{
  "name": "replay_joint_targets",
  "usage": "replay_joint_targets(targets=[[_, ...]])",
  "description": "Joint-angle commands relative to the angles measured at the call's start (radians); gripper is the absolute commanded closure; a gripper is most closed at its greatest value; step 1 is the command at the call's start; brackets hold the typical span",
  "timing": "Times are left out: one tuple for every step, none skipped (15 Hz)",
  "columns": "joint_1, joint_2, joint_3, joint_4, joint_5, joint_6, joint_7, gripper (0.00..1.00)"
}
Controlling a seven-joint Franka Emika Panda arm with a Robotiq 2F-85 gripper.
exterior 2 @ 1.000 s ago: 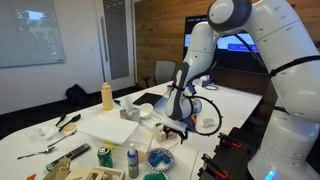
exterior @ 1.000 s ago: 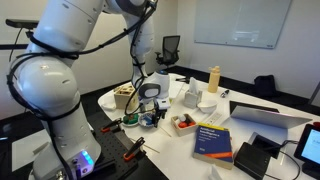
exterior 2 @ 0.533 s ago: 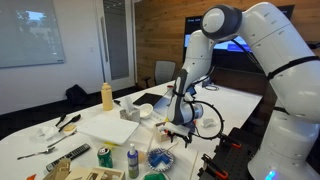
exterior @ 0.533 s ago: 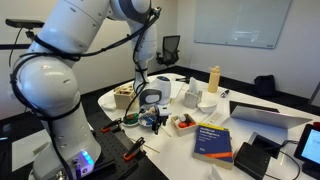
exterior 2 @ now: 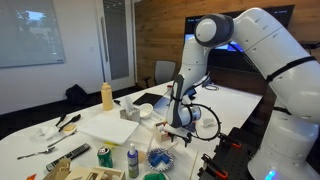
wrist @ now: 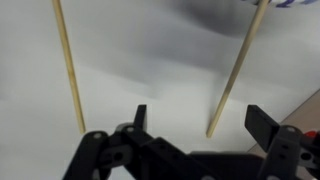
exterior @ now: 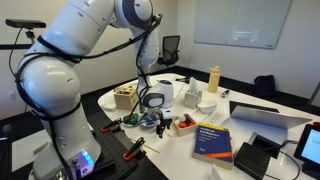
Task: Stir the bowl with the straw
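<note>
The gripper will grab the straw near its end farther from the blue rim, so the straw's long length stays free to reach in and stir the bowl (exterior 2: pixel 160 158).
In the wrist view two thin tan straws lie on the white table, one at the left (wrist: pixel 69 70) and one at the right (wrist: pixel 236 70). My gripper (wrist: pixel 200 125) is open and empty. The lower end of the right straw lies between its fingers. A blue rim, probably the bowl (wrist: pixel 272 3), shows at the top right edge. In both exterior views the gripper (exterior: pixel 160 122) (exterior 2: pixel 178 131) hangs low over the table edge. The small blue bowl (exterior 2: pixel 160 158) sits close in front of it. The straws are thin but visible there.
A blue book (exterior: pixel 213 140), a white tray with red-brown contents (exterior: pixel 184 123), a yellow bottle (exterior: pixel 213 78) and a laptop (exterior: pixel 270 115) stand on the table. A green can (exterior 2: pixel 104 156), a flat white box (exterior 2: pixel 108 128) and cables are also on the table.
The arm has bent forward and the gripper has come down closer to the table near the bowl. The jaws stay open.
</note>
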Motion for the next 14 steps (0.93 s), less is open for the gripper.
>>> replay_joint_targets(targets=[[0.04, 0.034, -0.018, 0.03, 0.038, 0.025, 0.021, 0.0], [0.047, 0.041, -0.024, 0.036, 0.043, 0.024, 0.024, 0.0], [0.049, 0.047, -0.024, 0.042, 0.047, 0.022, 0.025, 0.0], [0.062, 0.053, -0.034, 0.048, 0.049, 0.017, 0.028, 0.0], [0.065, 0.059, -0.034, 0.053, 0.05, 0.017, 0.027, 0.25], [0.072, 0.063, -0.038, 0.056, 0.052, 0.017, 0.028, 0.28], [0.082, 0.065, -0.045, 0.056, 0.053, 0.017, 0.029, 0.34], [0.088, 0.065, -0.05, 0.056, 0.053, 0.019, 0.029, 0.44], [0.095, 0.064, -0.056, 0.055, 0.053, 0.019, 0.03, 0.51], [0.103, 0.065, -0.064, 0.055, 0.053, 0.021, 0.032, 0.59], [0.106, 0.062, -0.064, 0.054, 0.055, 0.026, 0.035, 0.66], [0.109, 0.062, -0.066, 0.055, 0.054, 0.028, 0.04, 0.73], [0.114, 0.062, -0.067, 0.056, 0.055, 0.029, 0.042, 0.81], [0.119, 0.063, -0.072, 0.056, 0.054, 0.028, 0.042, 0.88]])
